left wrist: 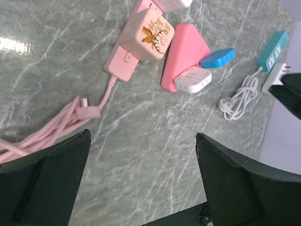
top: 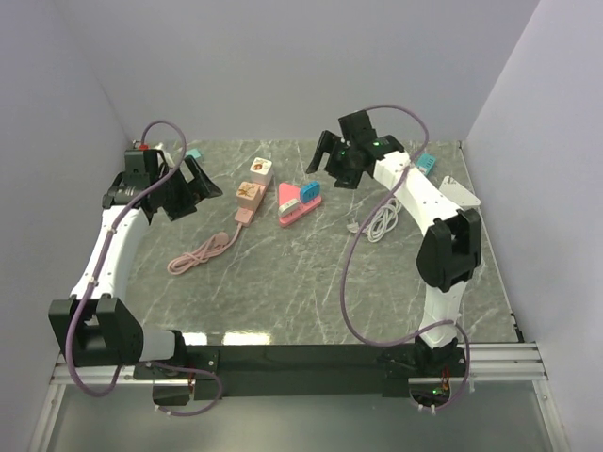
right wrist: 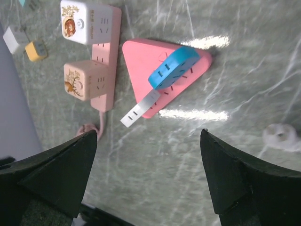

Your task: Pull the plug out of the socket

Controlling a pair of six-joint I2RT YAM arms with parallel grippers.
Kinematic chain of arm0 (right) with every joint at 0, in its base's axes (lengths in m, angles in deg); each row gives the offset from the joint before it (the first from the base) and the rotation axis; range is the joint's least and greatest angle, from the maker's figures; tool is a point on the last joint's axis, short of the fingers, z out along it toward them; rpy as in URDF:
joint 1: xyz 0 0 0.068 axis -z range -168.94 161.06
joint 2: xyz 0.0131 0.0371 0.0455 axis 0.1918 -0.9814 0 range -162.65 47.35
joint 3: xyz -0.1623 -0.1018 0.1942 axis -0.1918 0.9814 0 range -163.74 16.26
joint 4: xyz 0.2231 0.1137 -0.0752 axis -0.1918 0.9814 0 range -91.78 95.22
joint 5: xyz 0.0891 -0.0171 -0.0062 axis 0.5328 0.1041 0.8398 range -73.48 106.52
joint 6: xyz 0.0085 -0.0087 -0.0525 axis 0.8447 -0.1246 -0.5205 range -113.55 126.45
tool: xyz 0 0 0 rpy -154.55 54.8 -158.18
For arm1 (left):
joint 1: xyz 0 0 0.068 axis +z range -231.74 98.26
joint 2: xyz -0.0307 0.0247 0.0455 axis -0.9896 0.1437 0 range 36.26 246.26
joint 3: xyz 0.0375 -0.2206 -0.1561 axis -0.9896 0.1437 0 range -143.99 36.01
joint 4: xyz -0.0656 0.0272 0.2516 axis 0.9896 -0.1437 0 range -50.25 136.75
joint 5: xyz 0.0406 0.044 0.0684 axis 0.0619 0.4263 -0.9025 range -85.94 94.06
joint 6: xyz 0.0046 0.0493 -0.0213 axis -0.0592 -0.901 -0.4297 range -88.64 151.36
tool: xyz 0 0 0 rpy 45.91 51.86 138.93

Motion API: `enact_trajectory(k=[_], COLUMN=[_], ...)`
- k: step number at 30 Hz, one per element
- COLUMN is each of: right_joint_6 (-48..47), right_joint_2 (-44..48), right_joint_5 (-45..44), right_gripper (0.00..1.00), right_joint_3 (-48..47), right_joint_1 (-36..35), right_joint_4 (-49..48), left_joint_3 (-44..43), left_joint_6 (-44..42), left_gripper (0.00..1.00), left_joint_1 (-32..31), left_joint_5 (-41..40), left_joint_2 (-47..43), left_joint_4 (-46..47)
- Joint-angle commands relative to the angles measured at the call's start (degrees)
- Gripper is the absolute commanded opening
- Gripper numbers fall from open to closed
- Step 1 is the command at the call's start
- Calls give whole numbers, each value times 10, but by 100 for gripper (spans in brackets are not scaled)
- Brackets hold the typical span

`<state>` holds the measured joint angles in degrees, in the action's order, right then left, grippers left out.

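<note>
The robot's right gripper needs to grab the blue plug [top: 310, 193] [right wrist: 174, 67] across its long sides next, so that the body of the pink triangular socket stays free to grab for unplugging.
A pink power strip [top: 245, 205] lies mid-table with a white cube plug [top: 261, 170] and a beige cube plug [top: 249, 192] seated in it. Beside it a pink triangular socket [top: 294, 207] carries a blue plug [top: 310, 193] and a white plug [top: 292, 202]. They also show in the left wrist view: strip [left wrist: 121, 66], beige cube [left wrist: 150, 36], triangle [left wrist: 181, 54], blue plug [left wrist: 217, 57], white plug [left wrist: 193, 80]. My left gripper [top: 200, 181] hovers open left of the strip. My right gripper [top: 325, 155] hovers open just behind the triangle [right wrist: 150, 61]. Both are empty.
The strip's pink cable [top: 200, 254] is coiled at front left. A white coiled cable [top: 382, 222] lies right of centre. A teal strip [top: 427, 165] and white adapter [left wrist: 275, 77] sit at the back right. Small plugs [right wrist: 35, 50] lie by the back wall.
</note>
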<state>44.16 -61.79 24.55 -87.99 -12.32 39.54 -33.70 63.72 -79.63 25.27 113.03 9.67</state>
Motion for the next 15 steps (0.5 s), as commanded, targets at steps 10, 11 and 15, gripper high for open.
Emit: enact_trajectory(k=[10, 11, 15], right_joint_6=[237, 247, 288], right_joint_2=[-161, -166, -169], right_joint_5=[-43, -46, -58], right_gripper=[92, 91, 79], right_joint_3=[-133, -134, -117], right_joint_1=[-31, -31, -30], right_joint_4=[95, 94, 70], left_joint_3=[48, 50, 54], left_joint_6=[2, 2, 2], left_gripper=[99, 99, 99], left_joint_1=[-3, -3, -3], left_joint_5=[1, 1, 0], left_joint_2=[-76, -77, -86], left_joint_4=[1, -1, -6])
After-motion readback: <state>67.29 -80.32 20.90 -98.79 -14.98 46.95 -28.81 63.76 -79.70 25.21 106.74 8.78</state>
